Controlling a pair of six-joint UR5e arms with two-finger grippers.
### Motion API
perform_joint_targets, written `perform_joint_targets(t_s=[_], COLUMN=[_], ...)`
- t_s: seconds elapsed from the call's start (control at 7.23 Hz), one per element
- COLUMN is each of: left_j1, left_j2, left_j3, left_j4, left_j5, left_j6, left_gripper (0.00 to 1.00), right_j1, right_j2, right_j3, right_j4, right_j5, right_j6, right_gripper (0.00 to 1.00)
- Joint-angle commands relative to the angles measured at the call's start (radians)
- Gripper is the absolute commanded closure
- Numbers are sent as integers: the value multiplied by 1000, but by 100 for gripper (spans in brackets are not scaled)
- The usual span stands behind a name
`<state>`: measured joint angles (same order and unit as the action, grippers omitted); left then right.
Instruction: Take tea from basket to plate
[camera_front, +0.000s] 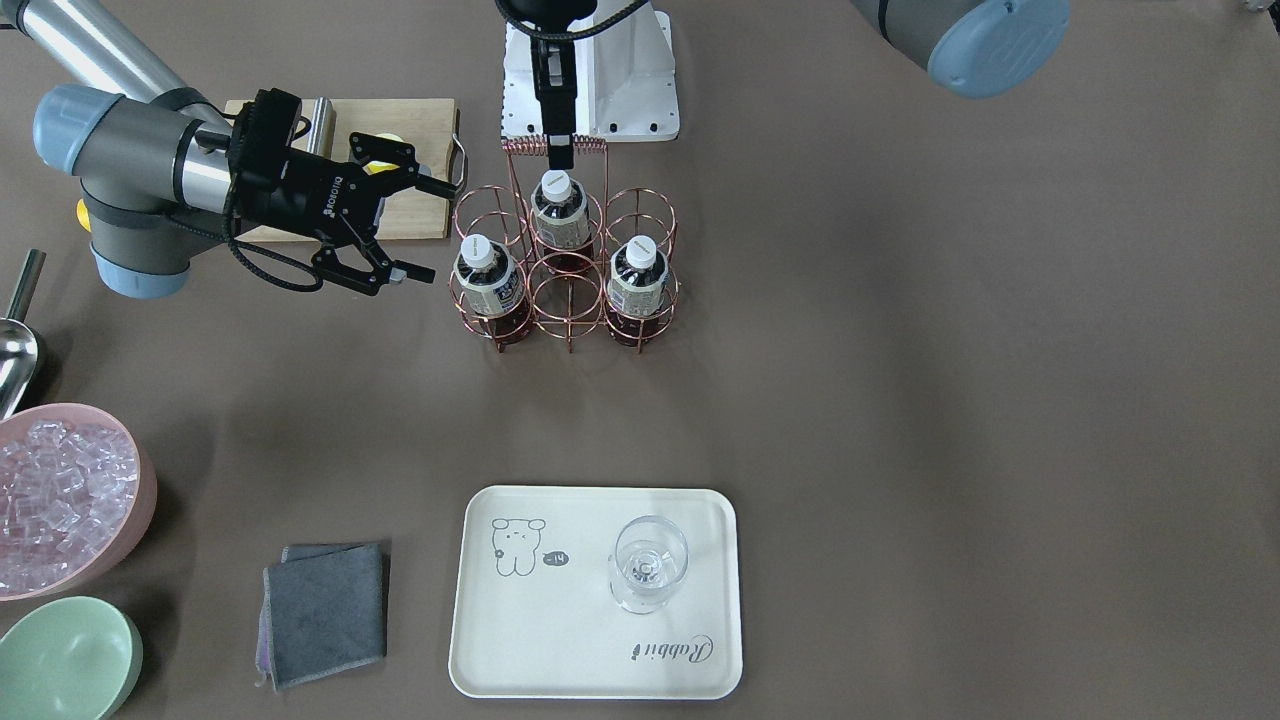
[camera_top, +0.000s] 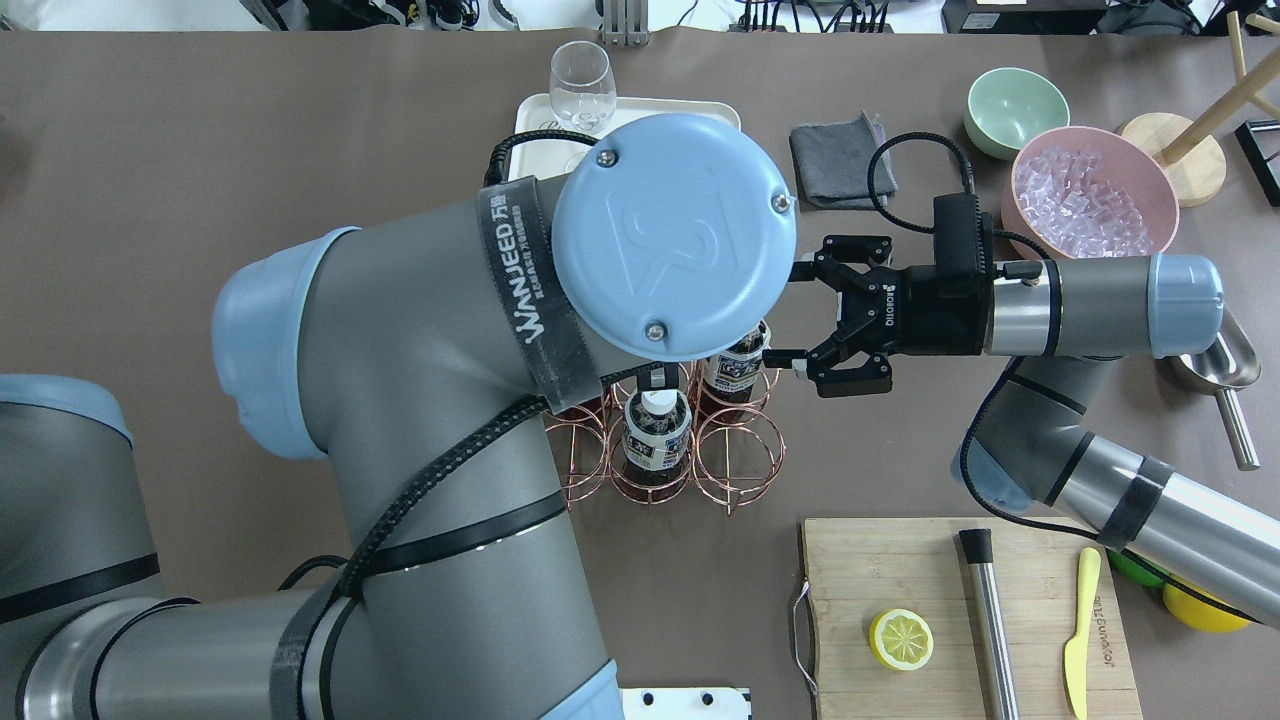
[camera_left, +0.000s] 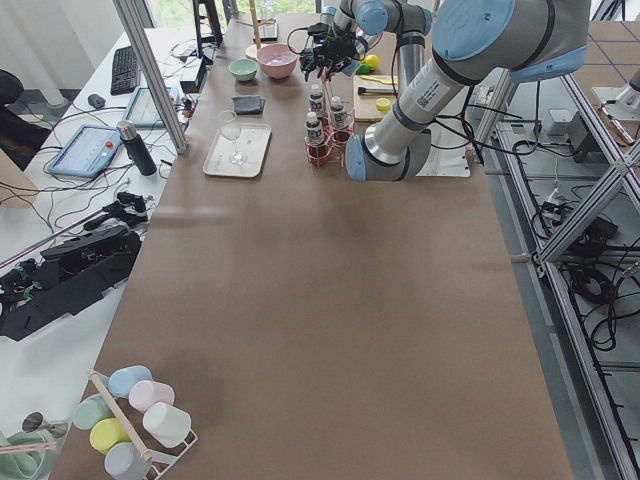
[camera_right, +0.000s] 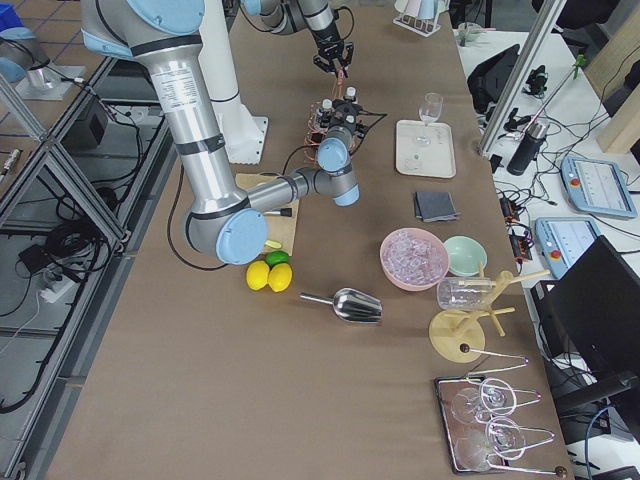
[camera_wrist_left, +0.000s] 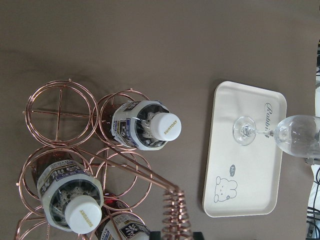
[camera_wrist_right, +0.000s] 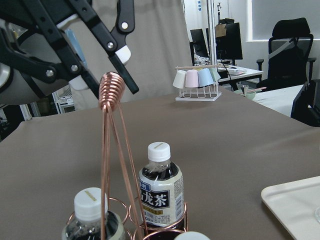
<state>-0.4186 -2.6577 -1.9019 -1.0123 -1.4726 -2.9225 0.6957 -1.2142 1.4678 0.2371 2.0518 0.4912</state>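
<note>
My right gripper is to grab the bottle by its white cap (camera_front: 476, 250) next, so that it can take the tea from the basket to the plate (camera_front: 560, 640).
Three tea bottles (camera_front: 490, 280) (camera_front: 558, 210) (camera_front: 638, 275) with white caps stand in the copper wire basket (camera_front: 567, 300) at mid-table. My left gripper (camera_front: 560, 152) comes down from above, and its fingers close on the basket's coiled handle (camera_wrist_right: 112, 87). My right gripper (camera_front: 432, 228) is open and empty. It lies level beside the basket, a short way from the nearest bottle, and also shows in the overhead view (camera_top: 797, 314). The cream plate (camera_front: 560, 640) with the bear print lies at the table's far side. It carries a clear stemmed glass (camera_front: 648, 565).
A wooden cutting board (camera_front: 400, 120) sits behind my right gripper, with a lemon half (camera_top: 900, 640) on it. A pink bowl of ice (camera_front: 60, 500), a green bowl (camera_front: 65, 660), a metal scoop (camera_front: 15, 350) and a grey cloth (camera_front: 325, 610) lie on my right side.
</note>
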Motion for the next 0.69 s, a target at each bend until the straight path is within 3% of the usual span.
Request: perform_joint_targets(t_s=[0.0, 0.28, 0.42, 0.55], left_j1=[0, 0, 0, 0], left_j2=[2, 2, 4, 4], left_j3=[-5, -5, -5, -5], left_j4=[0, 0, 0, 0], left_j5=[0, -2, -2, -2], left_j6=[0, 0, 0, 0], left_gripper=[100, 100, 100, 100], right_j1=[-36, -56, -59, -59], right_j2=[7, 34, 35, 33], right_j3=[-1, -30, -34, -32], right_j4=[-5, -7, -7, -10], right_j5=[-33, -45, -53, -50], right_j6=[-37, -54, -54, -48], right_gripper=[1, 4, 25, 70])
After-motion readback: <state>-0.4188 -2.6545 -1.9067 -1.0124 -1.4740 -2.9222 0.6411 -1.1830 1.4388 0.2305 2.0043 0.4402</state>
